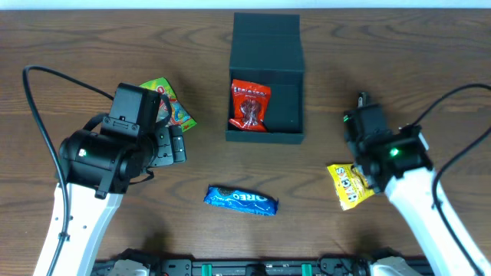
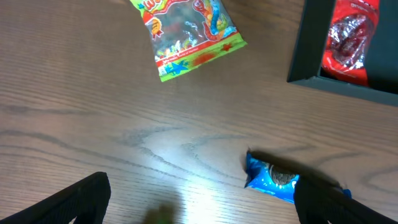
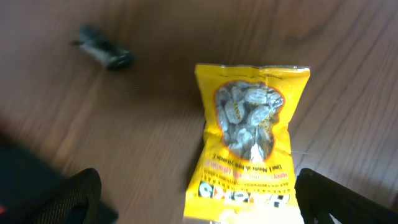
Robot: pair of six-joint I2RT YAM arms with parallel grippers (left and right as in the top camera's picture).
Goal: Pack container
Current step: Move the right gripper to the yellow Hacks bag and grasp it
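Note:
My right gripper grabs the yellow packet [image 1: 357, 182] across its middle by both long sides next, to pack it lengthwise beside the red packet [image 1: 250, 105] in the container.
The dark teal-black square container [image 1: 285, 103] sits open at the back middle, its flap lid [image 1: 266, 42] lying back. A red snack packet [image 1: 250, 105] lies inside it, also seen in the left wrist view [image 2: 349, 40]. A blue cookie packet [image 1: 241, 199] lies in front of the box. My left gripper [image 2: 199, 202] is open above bare table, the blue packet [image 2: 273, 177] by its right finger. A green gummy packet [image 1: 170, 106] lies beside the left arm. My right gripper [image 3: 196, 199] is open over the near end of a yellow packet [image 3: 252, 134].
A small dark object [image 3: 102, 53] lies on the wood beyond the yellow packet [image 1: 350, 185]. Black cables trail from both arms along the left and right sides of the table.

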